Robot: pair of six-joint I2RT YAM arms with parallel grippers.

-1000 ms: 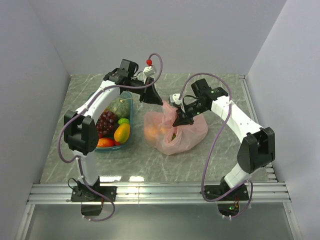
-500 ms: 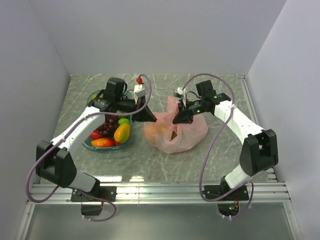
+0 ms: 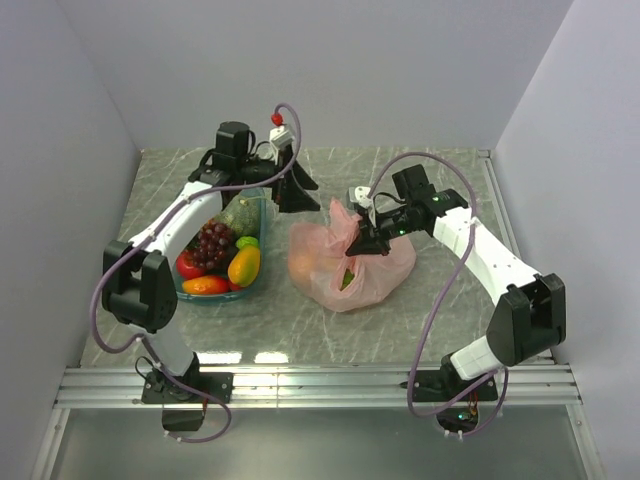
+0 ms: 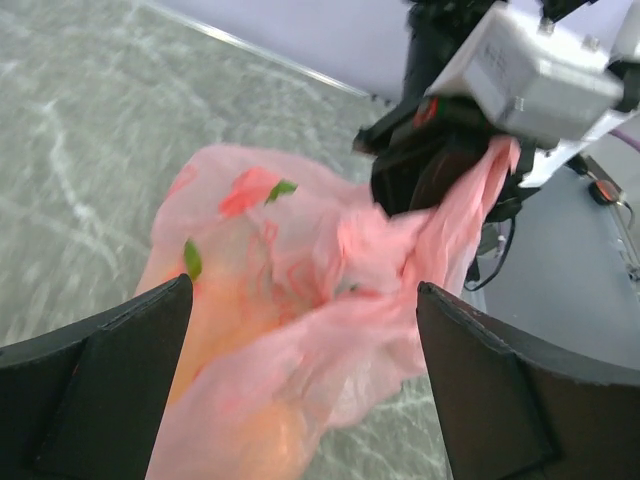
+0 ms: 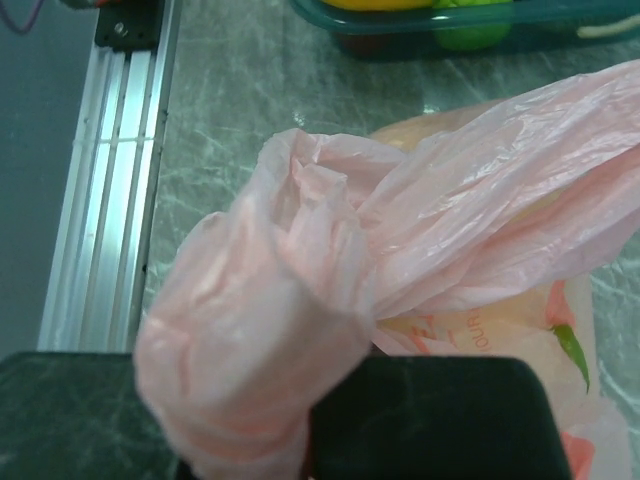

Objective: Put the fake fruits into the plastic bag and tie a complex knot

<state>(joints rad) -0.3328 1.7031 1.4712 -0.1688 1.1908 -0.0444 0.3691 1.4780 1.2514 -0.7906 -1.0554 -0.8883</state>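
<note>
Next, my left gripper grabs the pink bag by its twisted piece (image 4: 462, 222), which leaves my right gripper free to work the knot.
The pink plastic bag (image 3: 345, 268) lies mid-table with orange fake fruits (image 3: 305, 262) showing through it. My right gripper (image 3: 358, 240) is shut on the bag's gathered top, and twisted pink plastic (image 5: 300, 250) is bunched over its fingers (image 5: 430, 420). Whether that bunch is a knot I cannot tell. My left gripper (image 3: 297, 190) hangs open just behind and left of the bag. In the left wrist view its fingers (image 4: 100, 390) stand wide apart around the bag (image 4: 290, 300) without touching it. More fake fruits (image 3: 212, 242) lie in the teal tray.
The clear teal tray (image 3: 262, 215) sits left of the bag and holds purple grapes, a mango (image 3: 243, 265), a red piece (image 3: 190, 265) and green pieces. Grey walls close in the left, back and right. An aluminium rail (image 3: 320, 380) runs along the near edge.
My left gripper was shut at the bag's left edge; it has opened, let go and pulled back toward the rear. The right gripper keeps its hold and has shifted slightly.
</note>
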